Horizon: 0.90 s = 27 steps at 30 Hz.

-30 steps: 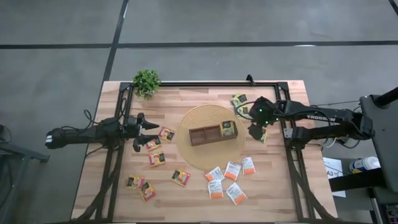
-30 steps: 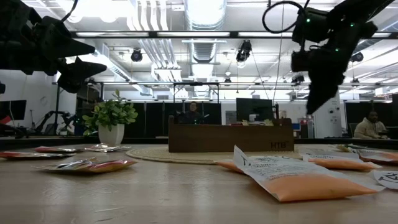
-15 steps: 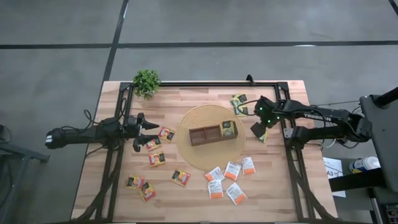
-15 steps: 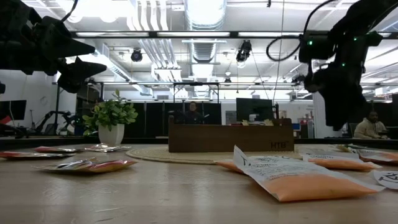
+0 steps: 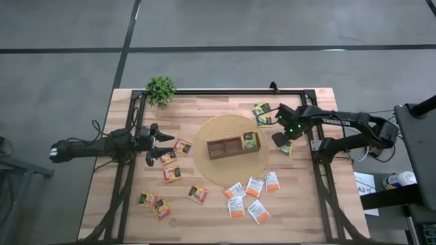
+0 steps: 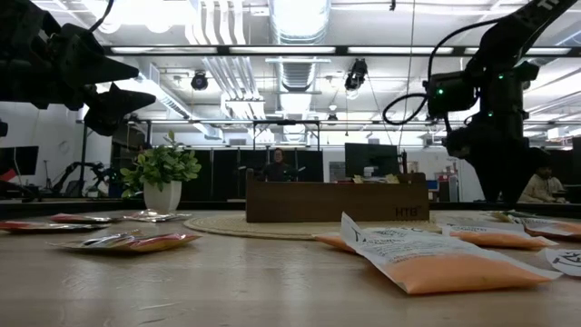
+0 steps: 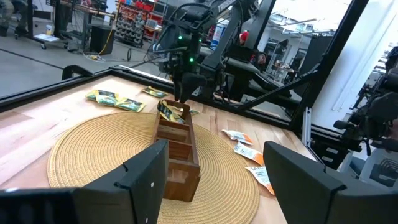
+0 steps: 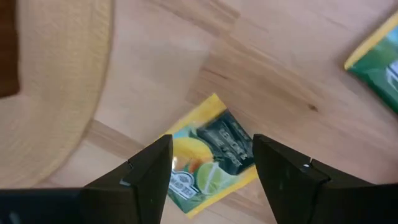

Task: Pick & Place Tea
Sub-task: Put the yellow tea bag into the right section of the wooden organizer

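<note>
The green-yellow tea sachet needs to go in the box, so my right gripper should next grab the sachet by its yellow edge (image 8: 194, 119) beside the printed lemon.
My right gripper (image 8: 214, 186) points down, open, just above a dark green-yellow tea sachet (image 8: 208, 155) that lies flat on the wood right of the mat (image 5: 286, 147). Its fingers stand on either side of the sachet without touching it. The brown divided box (image 5: 235, 145) sits on a round woven mat (image 5: 211, 167), with one green-yellow sachet (image 5: 250, 139) in its right compartment. My left gripper (image 5: 160, 143) waits open and level at the table's left, facing the box (image 7: 177, 149).
Three more green-yellow sachets (image 5: 262, 114) lie at the far right. White-orange sachets (image 5: 253, 194) lie near the front, and yellow-red-black ones (image 5: 170, 173) lie left of the mat. A potted plant (image 5: 161, 88) stands at the far left corner. A black frame rail (image 5: 317, 156) runs along the right.
My right gripper has sunk toward the green-yellow sachet right of the mat and rolled its wrist on the way down. My left arm has kept still.
</note>
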{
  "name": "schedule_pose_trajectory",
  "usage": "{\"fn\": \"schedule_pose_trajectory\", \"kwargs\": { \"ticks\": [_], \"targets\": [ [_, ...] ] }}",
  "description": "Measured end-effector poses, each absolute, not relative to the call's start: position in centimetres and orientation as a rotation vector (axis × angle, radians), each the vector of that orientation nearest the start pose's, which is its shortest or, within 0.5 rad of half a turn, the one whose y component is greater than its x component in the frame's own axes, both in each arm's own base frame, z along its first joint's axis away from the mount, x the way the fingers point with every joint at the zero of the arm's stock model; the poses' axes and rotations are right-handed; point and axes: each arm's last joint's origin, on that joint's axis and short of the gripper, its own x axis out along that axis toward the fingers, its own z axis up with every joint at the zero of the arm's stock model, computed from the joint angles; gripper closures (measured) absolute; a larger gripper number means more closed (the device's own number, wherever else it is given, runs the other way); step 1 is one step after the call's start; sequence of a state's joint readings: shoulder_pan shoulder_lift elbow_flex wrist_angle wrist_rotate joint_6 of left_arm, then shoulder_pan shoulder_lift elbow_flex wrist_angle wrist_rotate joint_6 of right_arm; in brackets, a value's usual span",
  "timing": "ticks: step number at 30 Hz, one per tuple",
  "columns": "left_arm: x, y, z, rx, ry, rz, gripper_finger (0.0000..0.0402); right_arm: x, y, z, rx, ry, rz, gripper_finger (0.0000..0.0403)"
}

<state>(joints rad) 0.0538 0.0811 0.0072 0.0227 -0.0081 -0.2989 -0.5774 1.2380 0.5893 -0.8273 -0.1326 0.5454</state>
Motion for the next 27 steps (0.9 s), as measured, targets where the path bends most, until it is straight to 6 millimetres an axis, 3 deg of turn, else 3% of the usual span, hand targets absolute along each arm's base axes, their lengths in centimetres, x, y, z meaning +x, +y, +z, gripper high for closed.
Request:
{"fn": "schedule_pose_trajectory", "kwargs": {
  "ticks": [6, 16, 22, 27],
  "targets": [
    [10.2, 0.6, 16.2, -0.3, 0.042, 0.069, 0.0145, 15.4, -9.6, 15.5, 0.94, 1.307, -0.731, 0.0181],
    [10.2, 0.6, 16.2, -0.3, 0.041, 0.069, 0.0145, 16.3, -10.1, 12.5, 0.957, 1.482, -0.742, 0.0181],
    [10.2, 0.6, 16.2, -0.3, 0.041, 0.069, 0.0145, 16.6, -10.4, 12.8, 0.926, 1.487, -0.73, 0.0186],
    [10.2, 0.6, 16.2, -0.3, 0.041, 0.069, 0.0145, 16.7, -10.5, 12.8, 0.909, 1.497, -0.723, 0.0215]
  ]
}}
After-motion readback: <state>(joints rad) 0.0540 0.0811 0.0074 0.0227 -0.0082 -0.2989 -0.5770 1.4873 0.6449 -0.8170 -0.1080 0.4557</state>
